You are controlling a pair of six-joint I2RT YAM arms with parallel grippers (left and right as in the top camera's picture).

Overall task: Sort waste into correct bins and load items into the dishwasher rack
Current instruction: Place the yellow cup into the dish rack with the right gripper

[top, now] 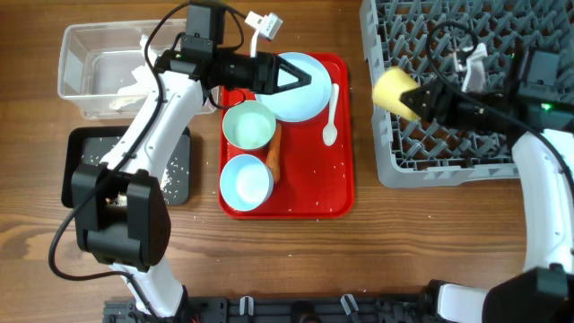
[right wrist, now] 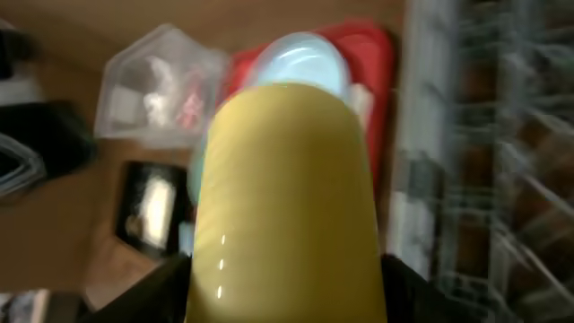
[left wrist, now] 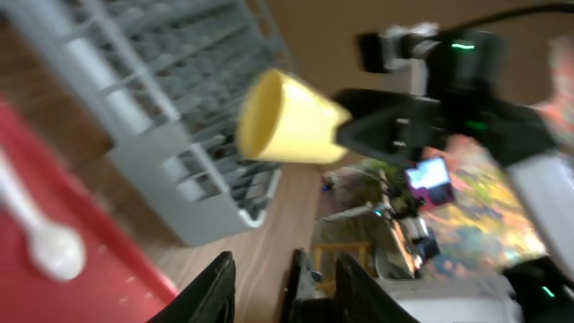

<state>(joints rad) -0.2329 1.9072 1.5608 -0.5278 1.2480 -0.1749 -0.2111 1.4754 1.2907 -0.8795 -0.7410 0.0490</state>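
Observation:
My right gripper needs to hold on to the small yellow cup until it is lower. The cup is tilted high above the dishwasher rack's edge and would fall short if I opened now.
My right gripper (top: 414, 97) is shut on the small yellow cup (top: 393, 89), which it holds on its side above the left edge of the grey dishwasher rack (top: 448, 163). The cup (right wrist: 287, 197) fills the right wrist view. My left gripper (top: 305, 79) hovers open over the pale blue plate (top: 309, 103) with nothing between its fingers (left wrist: 220, 283). On the red tray (top: 314, 193) lie a mint-green bowl (top: 248, 126), a pale blue bowl (top: 246, 182), an orange carrot (top: 274, 151) and a white spoon (top: 331, 117).
A clear tub (top: 90, 72) with white tissue (top: 134, 81) inside stands at the back left. In front of it sits a black tray (top: 85, 166) with rice grains (top: 175, 170) scattered in it. The left arm reaches across both bins.

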